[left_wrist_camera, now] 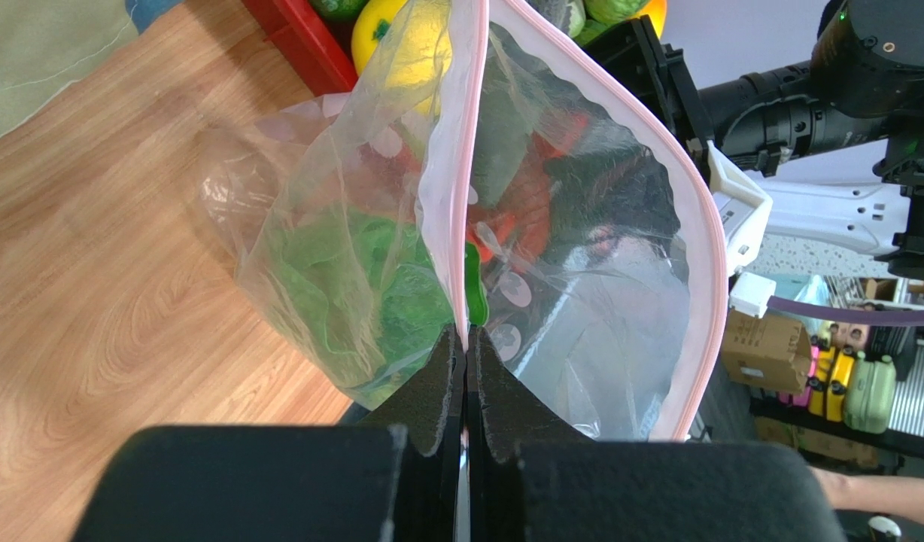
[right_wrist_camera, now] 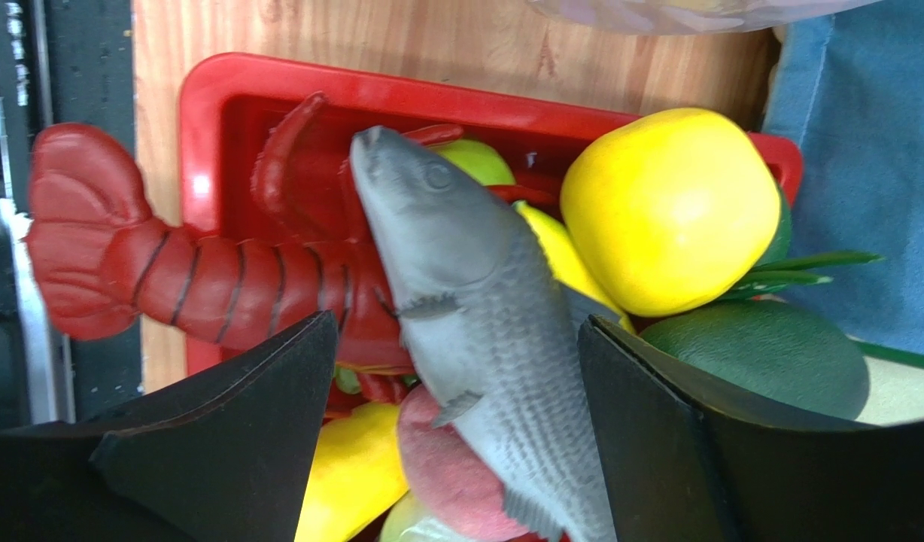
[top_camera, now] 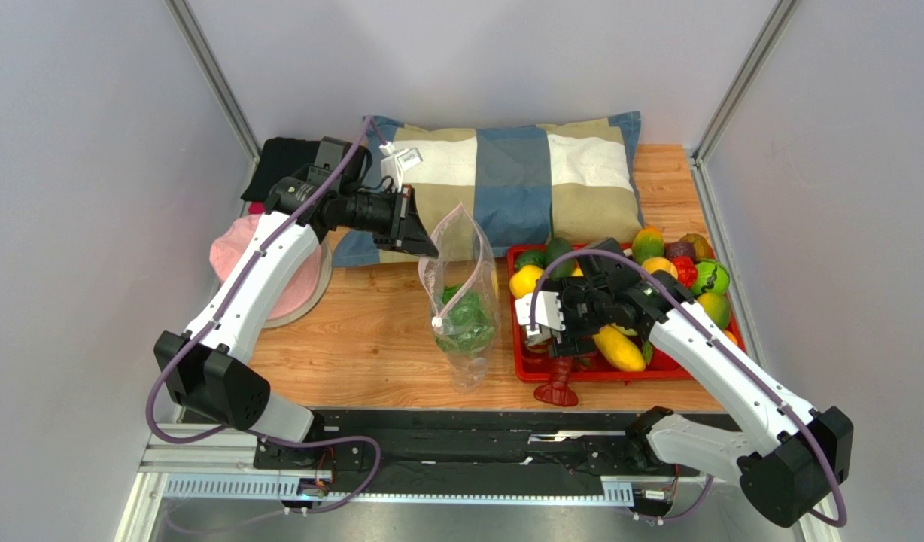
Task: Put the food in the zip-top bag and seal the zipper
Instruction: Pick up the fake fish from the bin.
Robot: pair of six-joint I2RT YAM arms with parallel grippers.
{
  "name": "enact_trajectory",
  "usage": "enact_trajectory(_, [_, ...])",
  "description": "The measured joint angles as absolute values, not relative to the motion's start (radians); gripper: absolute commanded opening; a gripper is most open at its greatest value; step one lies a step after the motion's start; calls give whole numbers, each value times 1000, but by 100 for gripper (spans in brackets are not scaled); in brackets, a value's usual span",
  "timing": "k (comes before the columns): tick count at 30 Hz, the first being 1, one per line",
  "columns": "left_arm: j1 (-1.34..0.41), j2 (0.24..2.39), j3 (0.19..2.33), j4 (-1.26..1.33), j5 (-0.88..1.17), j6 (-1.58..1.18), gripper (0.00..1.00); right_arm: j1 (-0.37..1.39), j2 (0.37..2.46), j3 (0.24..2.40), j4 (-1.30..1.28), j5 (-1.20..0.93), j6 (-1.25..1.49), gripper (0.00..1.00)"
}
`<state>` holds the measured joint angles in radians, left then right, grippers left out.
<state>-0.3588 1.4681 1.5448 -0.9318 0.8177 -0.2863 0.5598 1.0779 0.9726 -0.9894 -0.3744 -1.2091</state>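
My right gripper grabs across the grey fish's body just behind its head (right_wrist_camera: 485,317) next, leaving its tail free to enter the zip-top bag's opening first.
The clear pink-dotted zip-top bag (top_camera: 464,305) hangs mouth-up over the wooden table, with a green lettuce head (top_camera: 469,320) inside. My left gripper (top_camera: 427,239) is shut on the bag's upper rim. In the left wrist view the pads (left_wrist_camera: 446,373) pinch the pink zipper strip (left_wrist_camera: 704,260), and the mouth gapes wide to the right. My right gripper (top_camera: 542,322) is open over the red tray (top_camera: 526,369). A grey fish (right_wrist_camera: 478,305) lies between its spread fingers (right_wrist_camera: 458,325), on top of other food. A dark green avocado (right_wrist_camera: 760,356) sits just right of the right finger.
A red toy lobster (right_wrist_camera: 184,282) hangs over the tray's near edge. A yellow round fruit (right_wrist_camera: 668,209) and several more toy foods fill the tray. A checked pillow (top_camera: 512,169) lies at the back, with a pink hat (top_camera: 252,254) and black cloth (top_camera: 280,158) at the left.
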Motion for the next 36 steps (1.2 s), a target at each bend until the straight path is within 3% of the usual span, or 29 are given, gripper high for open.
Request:
enact_trajectory(18, [-359, 1474, 1544, -932, 818, -286, 0, 560, 1195, 962, -914, -380, -1245, 81])
enact_trajectory(36, [-359, 1474, 1544, -933, 818, -282, 0, 560, 1224, 976, -959, -391, -1257, 36])
